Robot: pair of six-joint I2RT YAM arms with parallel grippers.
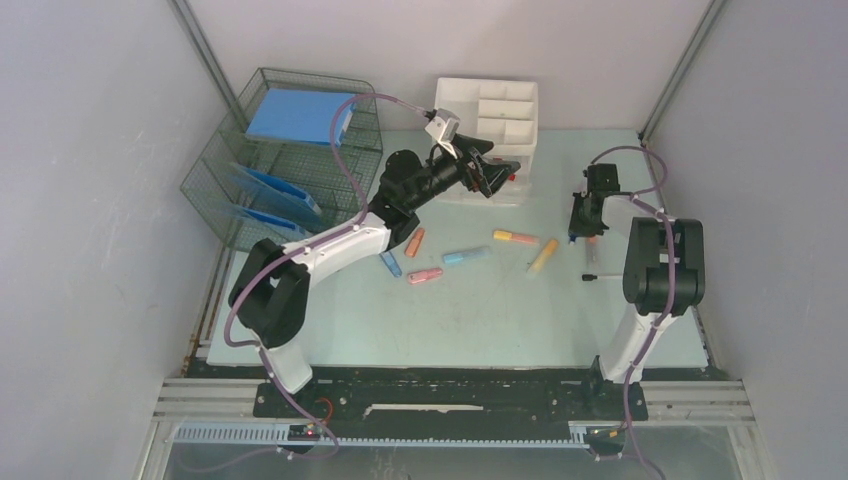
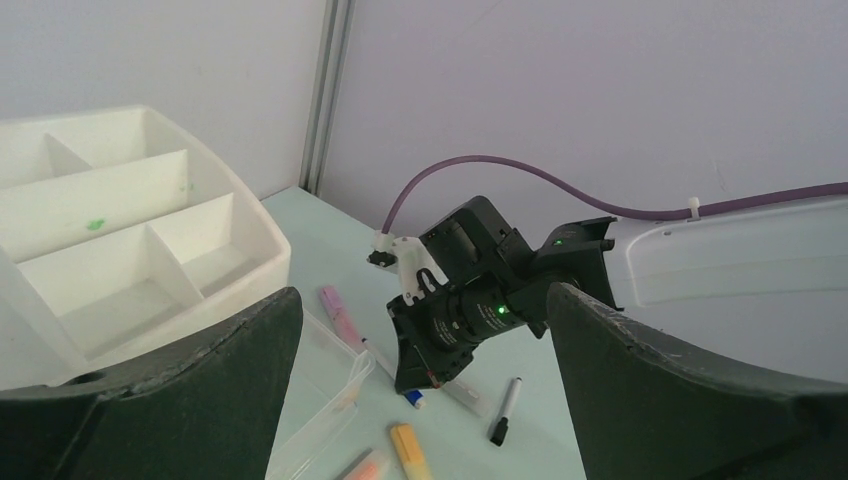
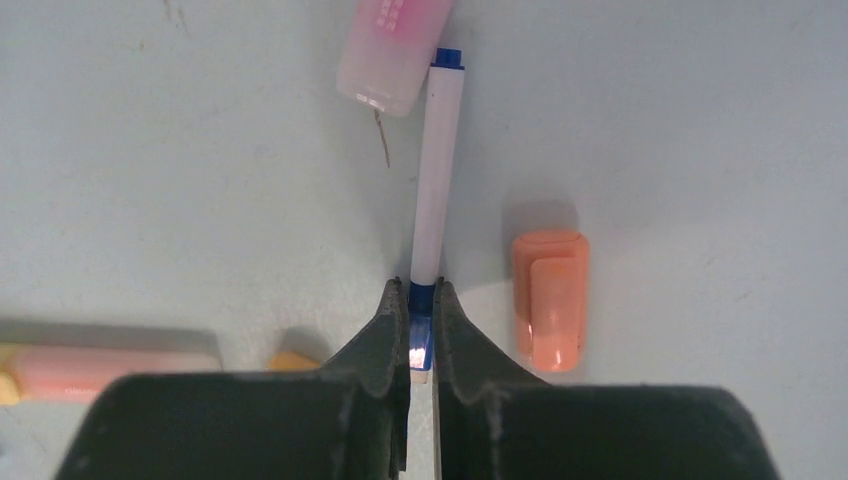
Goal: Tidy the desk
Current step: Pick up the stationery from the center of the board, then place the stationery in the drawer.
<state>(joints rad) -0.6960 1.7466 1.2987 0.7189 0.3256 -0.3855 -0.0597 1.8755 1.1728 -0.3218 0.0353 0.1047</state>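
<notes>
The white pen (image 1: 572, 239) (image 3: 438, 180) would rise from the desk if I lifted my right gripper now, because its fingers are shut tight around the pen's blue end.
The desk (image 1: 480, 310) is a pale mint-green top strewn with markers. My right gripper (image 3: 421, 300) is down at its right side (image 1: 578, 232), shut on the blue end of a white pen (image 3: 438, 180) that lies flat and points away from the fingers. My left gripper (image 1: 495, 172) hangs open above the back of the desk, in front of a white compartment organizer (image 1: 490, 135). In the left wrist view nothing lies between its wide-apart fingers (image 2: 230, 380). Several highlighters lie mid-desk, among them an orange one (image 1: 414, 241) and a yellow one (image 1: 543, 256).
A wire basket (image 1: 290, 160) with blue folders stands at the back left. A pink highlighter (image 3: 392, 45) and an orange one (image 3: 550, 298) flank the held pen. A black-capped marker (image 2: 505, 410) lies near my right gripper, and a clear plastic tray (image 2: 320, 400) lies near the organizer (image 2: 120, 250).
</notes>
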